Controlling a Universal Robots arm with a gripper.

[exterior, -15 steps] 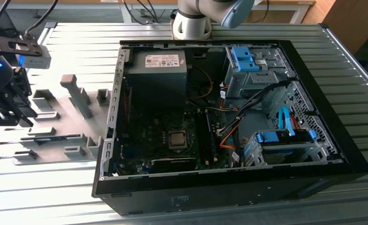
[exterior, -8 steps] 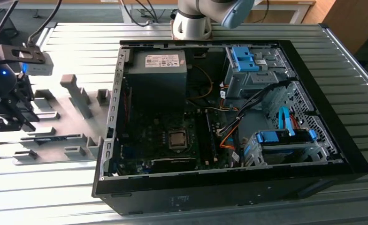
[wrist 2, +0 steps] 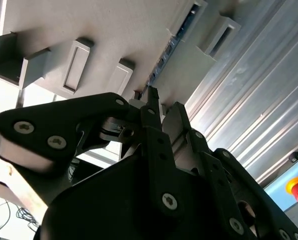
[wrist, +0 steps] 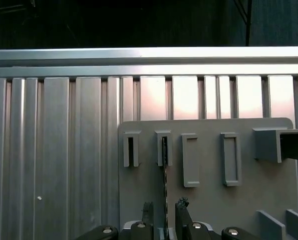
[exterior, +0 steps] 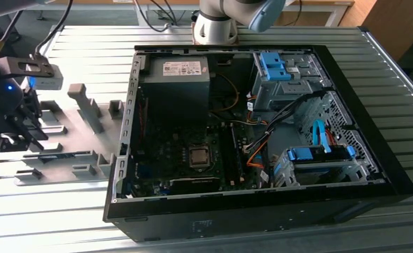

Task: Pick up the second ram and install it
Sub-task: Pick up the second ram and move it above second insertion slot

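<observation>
My gripper should grab the ram by its exposed part (wrist: 165, 218), because the grey sides of the slot fit closely around one end of the ram.
The second ram (wrist: 164, 167) stands on edge in a slot of the grey holder plate (wrist: 208, 205), seen as a thin dark strip; in the second wrist view the ram (wrist 2: 164, 52) shows blue with small chips. My gripper (wrist: 164, 212) straddles its near end, one black fingertip (wrist: 148, 212) on each side with a gap to the board, so it is open. In the exterior view the gripper (exterior: 13, 138) hangs over the holder plate (exterior: 66, 142), at that view's left, beside the open computer case (exterior: 248, 132). The motherboard's black slot strips (exterior: 229, 155) lie inside the case.
Several grey holder blocks (exterior: 87, 108) stand up from the plate around the gripper. The case's metal side wall (exterior: 126, 132) rises between the plate and the motherboard. Cables (exterior: 263, 142) and blue-tabbed drive cages (exterior: 319, 155) crowd the case's right half. A ribbed metal table (exterior: 87, 42) lies underneath.
</observation>
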